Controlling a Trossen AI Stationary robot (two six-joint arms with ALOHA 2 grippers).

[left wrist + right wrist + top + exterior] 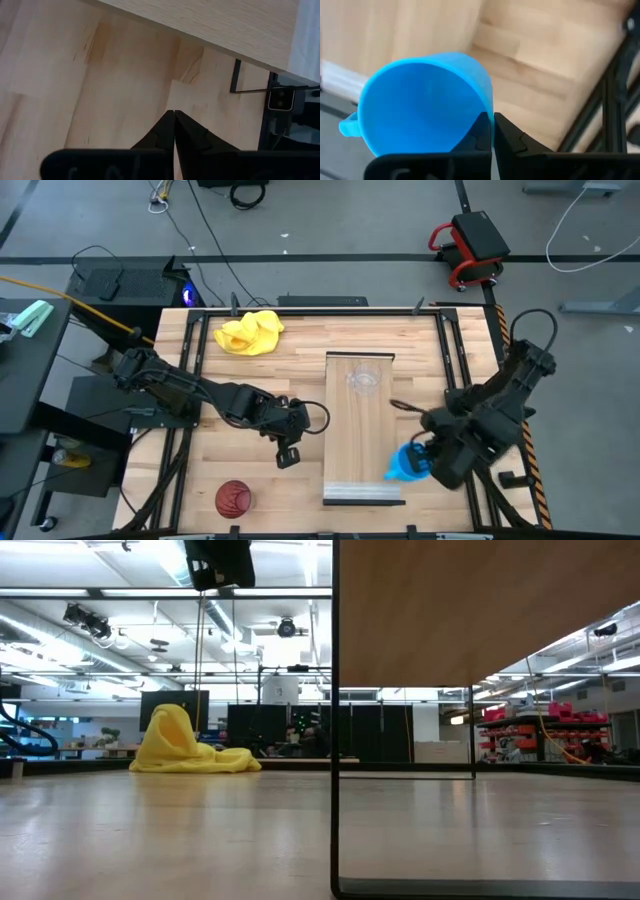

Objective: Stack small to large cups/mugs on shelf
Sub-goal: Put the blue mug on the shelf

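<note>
The blue mug's body (400, 467) juts past the shelf's side edge (398, 437), so it is too early for my right gripper to release the blue mug; moving it inward comes next.
The bright blue mug (403, 463) is in my right gripper (428, 452) at the right edge of the shelf (360, 430), near its lipped near end. In the right wrist view the mug (425, 105) lies tilted, mouth toward the camera, handle (347, 126) off to one side. The small clear cup (362, 382) stands on the shelf's far half. The dark red ribbed cup (233, 498) sits on the tabletop near the near edge, left of the shelf. My left gripper (288, 453) is shut, touching nothing, over the tabletop left of the shelf. My right gripper pinches the blue mug's wall at its rim (484, 102), one finger inside the mug and one outside (507, 132). It comes at the mug from the table's right side, slanting down. The mug is roughly upright, somewhat tilted.
A crumpled yellow cloth (250, 332) lies at the table's far edge, left of the shelf. In the low view the shelf (480, 610) stands raised on thin dark legs (334, 740). Bare tabletop (250, 370) lies between the cloth and the left arm.
</note>
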